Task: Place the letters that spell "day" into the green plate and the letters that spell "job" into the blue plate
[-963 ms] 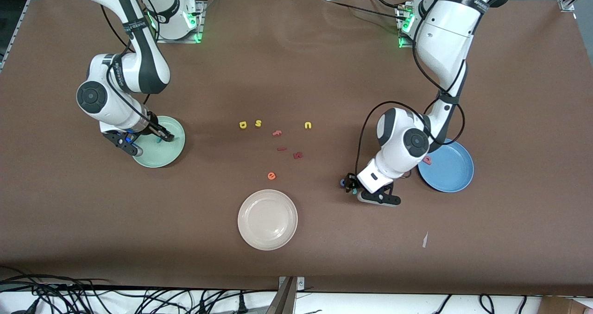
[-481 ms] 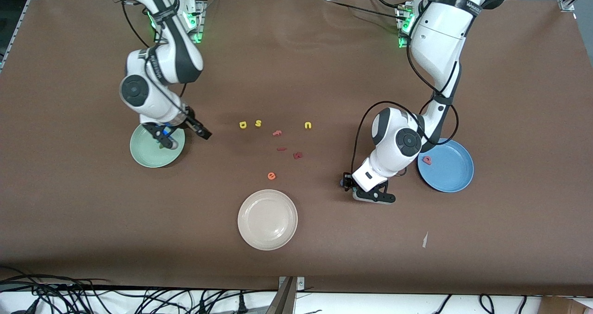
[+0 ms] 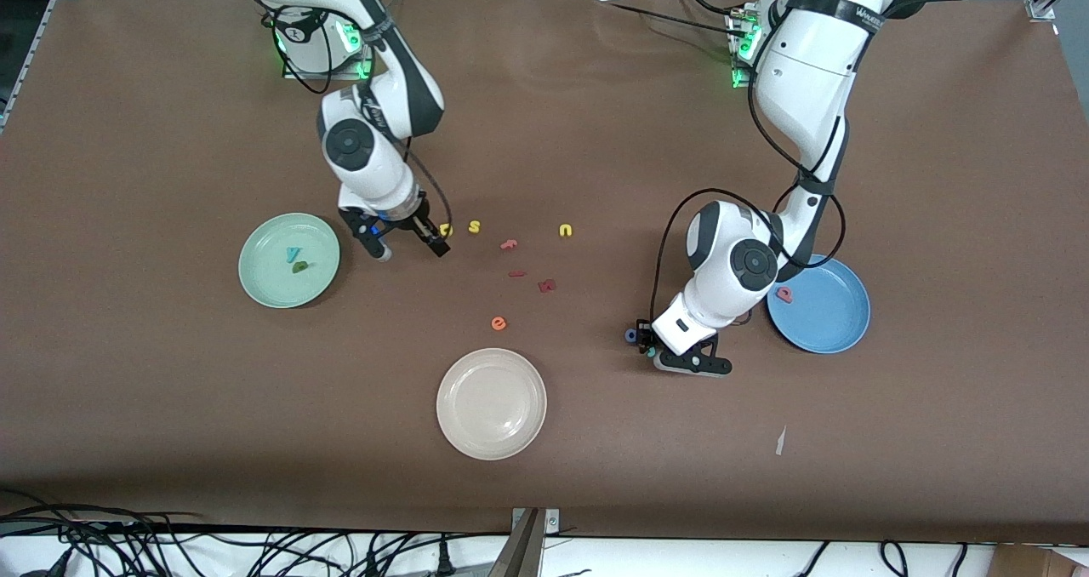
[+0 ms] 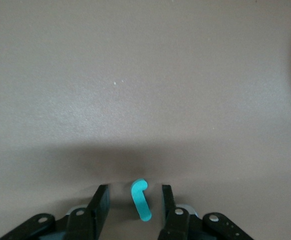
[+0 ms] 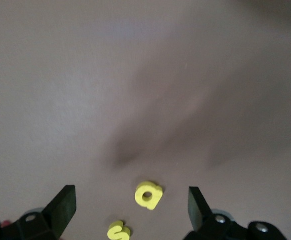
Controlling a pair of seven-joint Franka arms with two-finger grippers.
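Observation:
I should add the yellow "a" to the green plate [image 3: 268, 277], so next I need to grip the letter by its round bowl [image 3: 445, 230] with my right gripper.
The green plate [image 3: 268, 277] holds the teal "y" [image 3: 292, 254] and the dark green "d" [image 3: 299, 266]. My right gripper [image 3: 409, 249] hangs open over the yellow "a" [image 3: 446, 230], which lies between its wide-spread fingers in the right wrist view [image 5: 148, 195]. My left gripper [image 3: 647, 343] is low over the table beside the blue plate [image 3: 829, 322]. It is open, and the teal "j" [image 4: 141, 200] lies flat between its fingers with a gap on each side. The blue "o" [image 3: 630, 335] lies just beside that gripper. The pinkish-red "b" [image 3: 783, 294] is in the blue plate.
Mid-table lie a yellow "s" [image 3: 474, 226], a yellow "u" [image 3: 566, 231], a pink "f" [image 3: 509, 243], two dark red letters [image 3: 547, 285] and an orange "e" [image 3: 498, 323]. A cream-white plate [image 3: 492, 403] sits nearer the front camera. A paper scrap [image 3: 780, 441] lies near the front edge.
My right arm left the green plate, with the teal "y" now lying in it, and swung toward mid-table to the yellow "a", jaws opened wide. My left gripper narrowed around the "j".

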